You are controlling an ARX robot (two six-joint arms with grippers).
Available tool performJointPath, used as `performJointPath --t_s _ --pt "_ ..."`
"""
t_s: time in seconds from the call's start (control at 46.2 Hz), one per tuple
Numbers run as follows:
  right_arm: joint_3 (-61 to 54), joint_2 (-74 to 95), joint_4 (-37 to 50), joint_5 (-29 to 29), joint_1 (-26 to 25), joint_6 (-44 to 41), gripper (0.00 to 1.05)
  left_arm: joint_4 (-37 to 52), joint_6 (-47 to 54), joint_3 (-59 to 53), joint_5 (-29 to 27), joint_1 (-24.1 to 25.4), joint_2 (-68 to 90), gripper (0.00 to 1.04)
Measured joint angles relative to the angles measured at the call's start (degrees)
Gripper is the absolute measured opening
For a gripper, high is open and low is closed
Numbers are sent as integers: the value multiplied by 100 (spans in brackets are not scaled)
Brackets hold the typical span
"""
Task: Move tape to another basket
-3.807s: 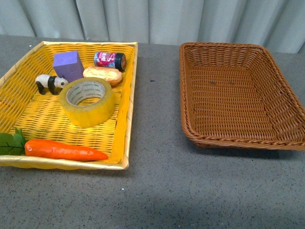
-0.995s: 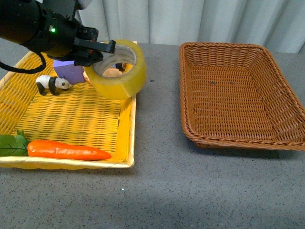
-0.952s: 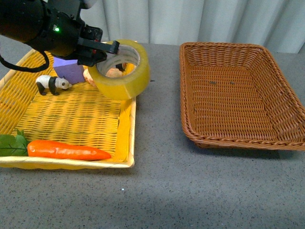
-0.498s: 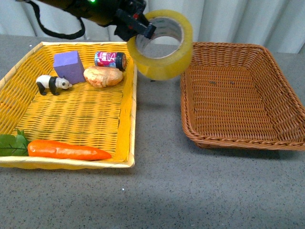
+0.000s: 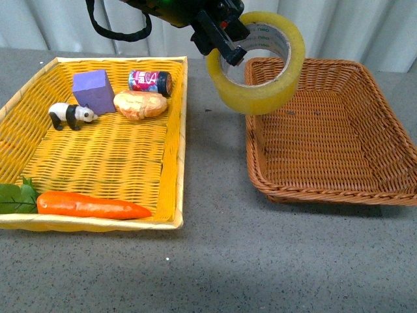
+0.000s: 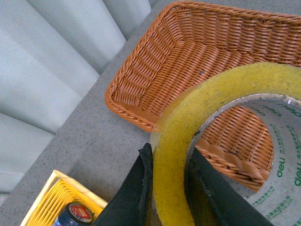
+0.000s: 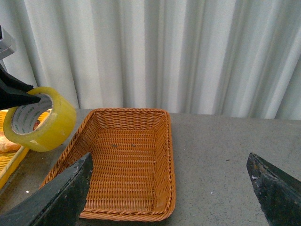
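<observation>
I will next grab the tape [image 7: 40,120] with my right gripper by the free side across the tape's ring [image 7: 66,117], because my left gripper's fingers already fill the tape's other side.
My left gripper [image 5: 225,49] is shut on the tape [image 5: 260,65], a thick yellow roll with a white printed core. It holds the roll in the air over the far-left corner of the brown wicker basket [image 5: 365,189]. In the left wrist view the two black fingers [image 6: 136,193] pinch the roll's wall [image 6: 174,141], with the brown basket [image 6: 188,52] below. In the right wrist view the tape [image 7: 40,120] hangs at the left by the brown basket [image 7: 160,188]. My right gripper [image 7: 171,188] is open and empty, off to the basket's right side.
The yellow woven basket [image 5: 171,163] at left holds a carrot [image 5: 88,205], a panda figure [image 5: 68,115], a purple block [image 5: 94,89], a bread roll [image 5: 140,104] and a small can [image 5: 150,81]. Grey tabletop [image 5: 215,248] lies between and in front of both baskets. Curtains hang behind.
My left gripper has carried the tape up out of the yellow basket and rightward, from over the gap between the baskets to over the brown basket's left rim.
</observation>
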Motion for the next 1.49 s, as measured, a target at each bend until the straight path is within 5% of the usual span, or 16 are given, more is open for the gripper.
performJointPath --t_s 0.151,0.26,0.541,0.671,0.865,1.493 --pt "13 28 -57 -94 -20 -31 96 0 0 0 -24 20 -2 16" --pt "579 1069 -1058 -1287 -354 -627 96 0 0 0 -35 20 0 16" --pt "1954 5246 1443 -717 505 -61 96 0 0 0 -31 13 0 16" --pt "2634 6964 1912 -409 890 455 96 0 0 0 -31 13 0 16" --pt "3624 8590 1928 -260 1300 1126 96 0 0 0 -28 13 0 16" --pt "5206 10159 1620 -393 1871 1672 96 0 0 0 -28 13 0 16"
